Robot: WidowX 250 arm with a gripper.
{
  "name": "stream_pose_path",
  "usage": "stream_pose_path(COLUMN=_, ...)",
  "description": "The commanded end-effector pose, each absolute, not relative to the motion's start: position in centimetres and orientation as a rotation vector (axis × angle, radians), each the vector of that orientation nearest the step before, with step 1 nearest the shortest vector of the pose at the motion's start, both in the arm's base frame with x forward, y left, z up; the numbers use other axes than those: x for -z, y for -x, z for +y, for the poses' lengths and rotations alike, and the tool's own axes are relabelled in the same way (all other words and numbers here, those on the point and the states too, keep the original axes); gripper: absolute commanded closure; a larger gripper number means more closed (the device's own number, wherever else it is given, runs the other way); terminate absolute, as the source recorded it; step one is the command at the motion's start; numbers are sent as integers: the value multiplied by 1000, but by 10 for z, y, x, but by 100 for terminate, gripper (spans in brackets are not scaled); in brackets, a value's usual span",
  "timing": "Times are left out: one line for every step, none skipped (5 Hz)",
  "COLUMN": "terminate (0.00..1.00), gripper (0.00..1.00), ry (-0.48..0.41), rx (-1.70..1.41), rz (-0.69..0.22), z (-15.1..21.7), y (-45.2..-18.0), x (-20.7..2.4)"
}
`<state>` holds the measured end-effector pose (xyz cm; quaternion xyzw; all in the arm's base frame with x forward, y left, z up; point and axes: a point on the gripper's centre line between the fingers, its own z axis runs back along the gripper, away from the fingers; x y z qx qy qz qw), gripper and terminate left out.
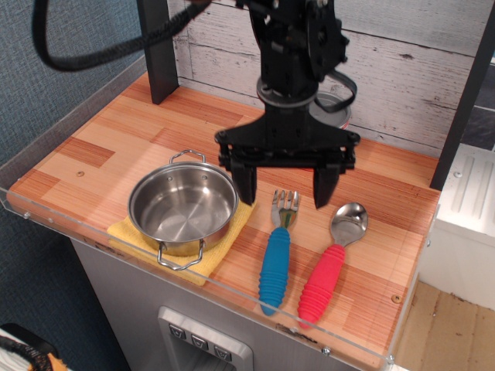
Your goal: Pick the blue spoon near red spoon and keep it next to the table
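The blue fork needs to move from beside the red spoon (329, 267), so my gripper should grab the blue fork by its ribbed handle next.
The blue fork (275, 263) lies on the table (116, 139) at the front right; it has a ribbed blue handle and a silver head with tines pointing away from me. The red spoon (329, 267) lies just right of it, parallel, with a shiny oval bowl. My gripper (285, 186) is open and empty. It hangs just above the tined head, one finger on each side of it, apart from both utensils.
A steel pot (183, 207) sits on a yellow cloth (224, 246) left of the blue fork. A can (334, 108) stands behind the arm, mostly hidden. A clear acrylic rim (193, 282) runs along the table's front. A dark post (158, 50) stands at the back left.
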<state>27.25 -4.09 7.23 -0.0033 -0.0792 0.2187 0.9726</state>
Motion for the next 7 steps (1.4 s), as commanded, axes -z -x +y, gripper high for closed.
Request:
stream_pose_path(terminate=0, gripper=0, ry=34, rx=-483, rz=-192, z=-52, y=-267, x=-65)
stream_pose_path(terminate=0, gripper=0, ry=23, rx=-489, rz=-167, z=-54, y=-263, x=-51)
stream_pose_path(terminate=0, gripper=0, ry=17, rx=-480, rz=-165, z=-56, y=-263, x=-43)
stream_pose_path(terminate=0, gripper=0, ry=20, rx=-494, rz=-152, z=-53, y=-262, x=-35)
stream_pose_path(terminate=0, gripper=0, ry=-2, rx=-499, rz=-143, z=-49, y=-263, x=-29)
stream_pose_path(terminate=0, gripper=0, ry=-11, rx=-516, rz=-135, z=-42, y=-262, x=-25)
stream_pose_path(terminate=0, gripper=0, ry=-22, rx=-532, rz=-127, z=-36, y=-262, x=-20)
